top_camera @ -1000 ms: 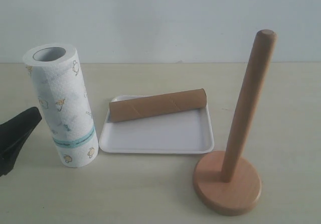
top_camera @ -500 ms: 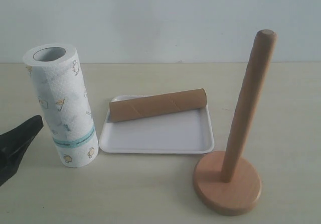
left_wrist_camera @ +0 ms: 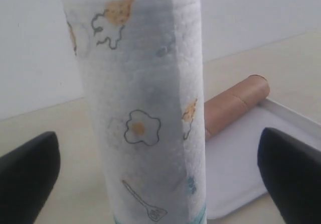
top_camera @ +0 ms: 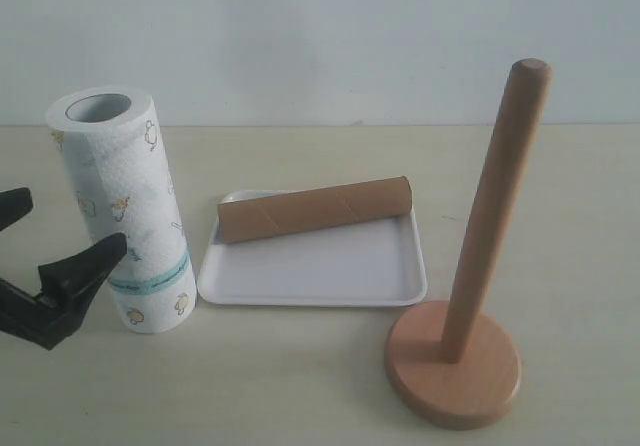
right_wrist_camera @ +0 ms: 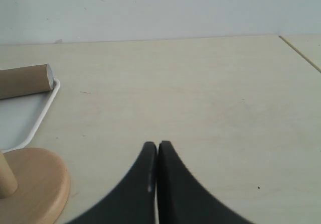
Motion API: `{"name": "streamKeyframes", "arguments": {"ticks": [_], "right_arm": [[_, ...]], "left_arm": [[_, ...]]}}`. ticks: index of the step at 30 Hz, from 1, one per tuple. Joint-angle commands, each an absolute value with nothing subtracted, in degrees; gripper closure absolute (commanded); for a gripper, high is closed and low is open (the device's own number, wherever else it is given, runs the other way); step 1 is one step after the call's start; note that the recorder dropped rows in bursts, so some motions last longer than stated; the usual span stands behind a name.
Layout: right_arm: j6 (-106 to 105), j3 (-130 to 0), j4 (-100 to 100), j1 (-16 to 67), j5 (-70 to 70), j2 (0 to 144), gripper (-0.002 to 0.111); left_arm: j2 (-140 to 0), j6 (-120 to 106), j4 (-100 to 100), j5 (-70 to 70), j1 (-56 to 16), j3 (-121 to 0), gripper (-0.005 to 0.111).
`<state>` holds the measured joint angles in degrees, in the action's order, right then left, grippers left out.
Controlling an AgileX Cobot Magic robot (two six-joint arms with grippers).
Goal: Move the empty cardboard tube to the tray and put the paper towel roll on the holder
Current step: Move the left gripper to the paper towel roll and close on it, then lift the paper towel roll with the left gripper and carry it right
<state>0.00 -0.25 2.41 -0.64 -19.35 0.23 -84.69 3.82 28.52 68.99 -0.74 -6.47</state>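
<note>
I need to grab the tall paper towel roll around its middle point(top_camera: 134, 228) with my left gripper next, to keep the roll from tipping on its narrow end point(top_camera: 158, 316).
The paper towel roll point(top_camera: 125, 211) stands upright on the table, left of the tray point(top_camera: 320, 271). My left gripper point(top_camera: 78, 218) is open just short of the roll's lower half, with the roll not yet between its fingers. In the left wrist view the roll point(left_wrist_camera: 145, 113) fills the middle, and both black fingers point(left_wrist_camera: 25, 179) stand clear of it with gaps. The empty cardboard tube point(top_camera: 315, 209) lies across the tray's far side. The wooden holder point(top_camera: 455, 361) stands bare at the front right. My right gripper point(right_wrist_camera: 157, 146) is shut on nothing, low over the table beside the holder's base point(right_wrist_camera: 35, 184).
The table's right edge point(right_wrist_camera: 301, 53) shows in the right wrist view. A pale wall runs behind the table. The tube's end point(right_wrist_camera: 25, 81) and the tray's rim point(right_wrist_camera: 42, 116) lie just beyond the holder's base.
My left gripper has moved right, toward the roll. Its far finger has come into view and its open fingers now point at the roll, not yet around it. Nothing else has moved.
</note>
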Motion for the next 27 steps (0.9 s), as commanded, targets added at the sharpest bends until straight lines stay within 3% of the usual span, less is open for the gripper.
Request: {"name": "streamKeyframes", "arguments": {"ticks": [1, 23, 25, 27], "right_arm": [[0.0, 0.0, 2.36, -0.95, -19.07, 0.0, 0.108], [0.0, 0.0, 2.36, -0.95, -19.07, 0.0, 0.108], [0.0, 0.0, 2.36, -0.95, -19.07, 0.0, 0.108], [0.0, 0.0, 2.36, -0.95, -19.07, 0.0, 0.108]], "left_arm": [[-90.25, 3.35, 31.86, 69.96, -0.61, -10.67, -0.003], [-107.92, 9.31, 38.43, 69.96, -0.61, -28.92, -0.003], [-107.92, 12.06, 39.95, 69.96, -0.61, -29.73, 0.001], [-107.92, 13.3, 41.06, 69.96, -0.61, -30.1, 0.011]]}}
